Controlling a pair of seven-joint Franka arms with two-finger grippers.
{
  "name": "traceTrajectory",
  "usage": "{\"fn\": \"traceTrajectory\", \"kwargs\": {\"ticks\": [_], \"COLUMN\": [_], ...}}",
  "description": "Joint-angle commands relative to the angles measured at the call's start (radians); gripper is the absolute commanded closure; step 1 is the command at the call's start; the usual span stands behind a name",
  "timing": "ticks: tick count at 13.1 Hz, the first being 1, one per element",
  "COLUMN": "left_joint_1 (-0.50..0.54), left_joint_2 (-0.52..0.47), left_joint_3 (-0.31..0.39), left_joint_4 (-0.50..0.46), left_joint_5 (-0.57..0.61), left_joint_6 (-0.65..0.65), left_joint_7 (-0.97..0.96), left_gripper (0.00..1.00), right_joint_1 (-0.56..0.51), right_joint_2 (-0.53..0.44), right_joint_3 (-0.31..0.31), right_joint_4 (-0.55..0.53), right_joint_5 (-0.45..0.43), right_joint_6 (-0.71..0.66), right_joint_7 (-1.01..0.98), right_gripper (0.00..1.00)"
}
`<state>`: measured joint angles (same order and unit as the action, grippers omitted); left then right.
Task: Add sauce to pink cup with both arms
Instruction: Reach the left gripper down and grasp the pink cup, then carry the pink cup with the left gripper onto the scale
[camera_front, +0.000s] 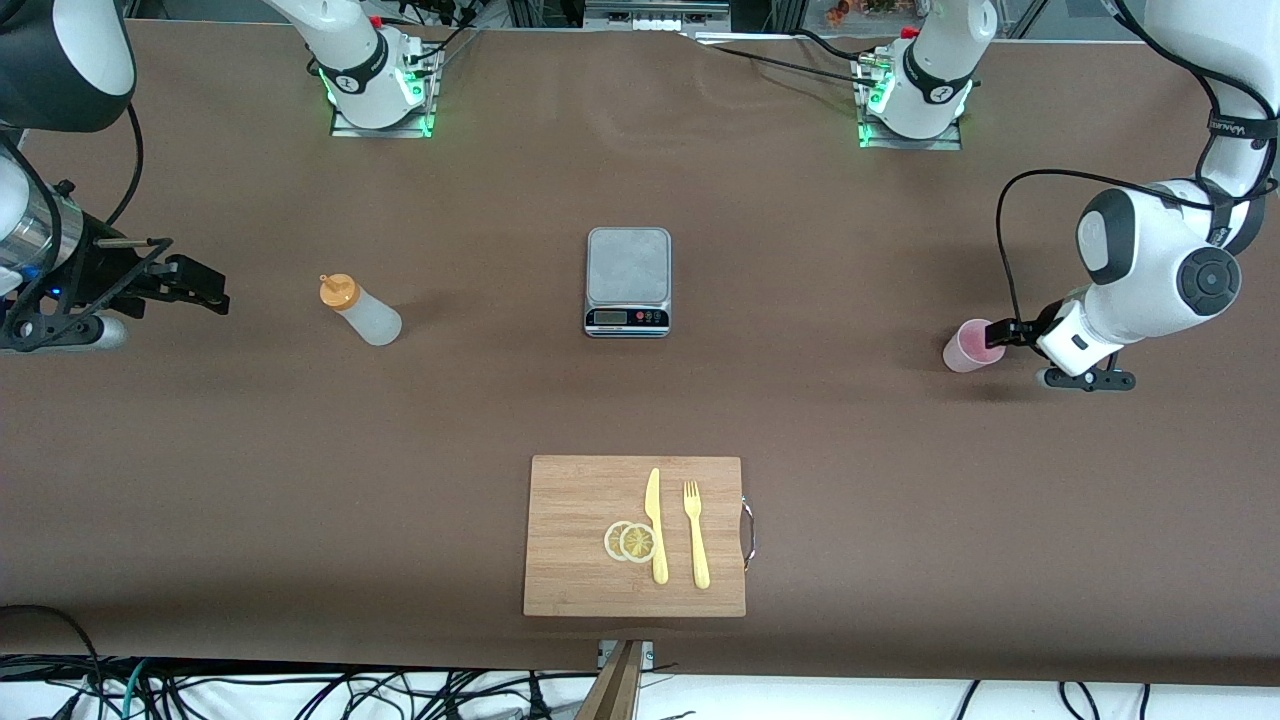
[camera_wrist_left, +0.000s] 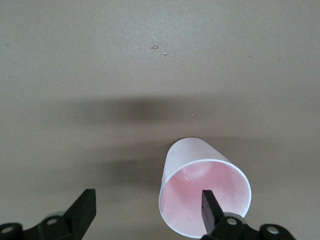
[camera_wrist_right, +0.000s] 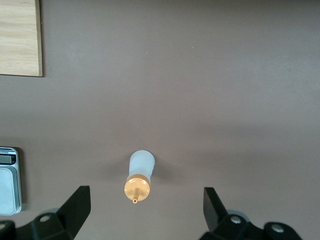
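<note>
My left gripper pinches the pink cup by its rimmed side (camera_front: 986, 340) (camera_wrist_left: 212, 161) next, to get it ready for the sauce.
The pink cup (camera_front: 970, 347) stands on the table near the left arm's end. My left gripper (camera_front: 1003, 334) is at its rim, open. In the left wrist view the cup (camera_wrist_left: 192, 160) shows with its mouth toward the camera. One finger (camera_wrist_left: 210, 205) is over the cup's mouth and the other finger (camera_wrist_left: 82, 210) is outside, so the cup's wall lies between them in the gripper (camera_wrist_left: 146, 207). The sauce bottle (camera_front: 362, 310) with its orange cap stands toward the right arm's end. My right gripper (camera_front: 205, 285) is open and apart from it. The right wrist view shows the bottle (camera_wrist_right: 139, 175) ahead between the open fingers of the gripper (camera_wrist_right: 145, 207).
A grey kitchen scale (camera_front: 627, 280) sits mid-table, also showing in the right wrist view (camera_wrist_right: 10, 180). A wooden cutting board (camera_front: 570, 500) nearer the front camera carries two lemon slices (camera_front: 630, 541), a yellow knife (camera_front: 655, 525) and a yellow fork (camera_front: 696, 535).
</note>
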<state>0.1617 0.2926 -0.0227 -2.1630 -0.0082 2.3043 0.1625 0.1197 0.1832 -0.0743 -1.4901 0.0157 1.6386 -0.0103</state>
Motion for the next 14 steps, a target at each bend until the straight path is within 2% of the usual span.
{"fn": "traceTrajectory", "kwargs": {"ticks": [1, 2, 5, 7, 9, 10, 14], "left_joint_1": [0.004, 0.002, -0.002, -0.004, -0.005, -0.005, -0.043], "left_joint_2": [-0.021, -0.02, -0.012, -0.007, -0.006, -0.004, -0.013], "left_joint_3": [-0.002, -0.002, -0.002, -0.002, -0.002, -0.002, -0.006], "left_joint_4": [-0.038, -0.037, -0.035, -0.032, -0.032, -0.031, 0.011], "left_joint_5": [0.007, 0.007, 0.004, 0.002, 0.002, 0.002, 0.001], "left_joint_6": [0.034, 0.034, 0.034, 0.032, 0.034, 0.034, 0.001], "left_joint_7": [0.015, 0.015, 0.014, 0.006, 0.005, 0.005, -0.021], "left_gripper": [0.15, 0.25, 0.66, 0.86, 0.97, 1.0, 1.0], "right_joint_1": [-0.005, -0.005, -0.006, -0.005, -0.006, -0.006, -0.005], "right_joint_2": [0.009, 0.01, 0.01, 0.01, 0.01, 0.01, 0.01], "right_joint_3": [0.002, 0.002, 0.002, 0.002, 0.002, 0.002, 0.002], "right_joint_4": [0.024, 0.024, 0.024, 0.024, 0.024, 0.024, 0.024], "right_joint_5": [0.01, 0.01, 0.01, 0.01, 0.01, 0.01, 0.01], "right_joint_6": [-0.006, -0.006, -0.008, -0.006, -0.006, -0.006, -0.006], "right_joint_7": [-0.007, -0.007, -0.008, -0.008, -0.008, -0.008, -0.008], "right_gripper": [0.0, 0.0, 0.0, 0.0, 0.0, 0.0, 0.0]}}
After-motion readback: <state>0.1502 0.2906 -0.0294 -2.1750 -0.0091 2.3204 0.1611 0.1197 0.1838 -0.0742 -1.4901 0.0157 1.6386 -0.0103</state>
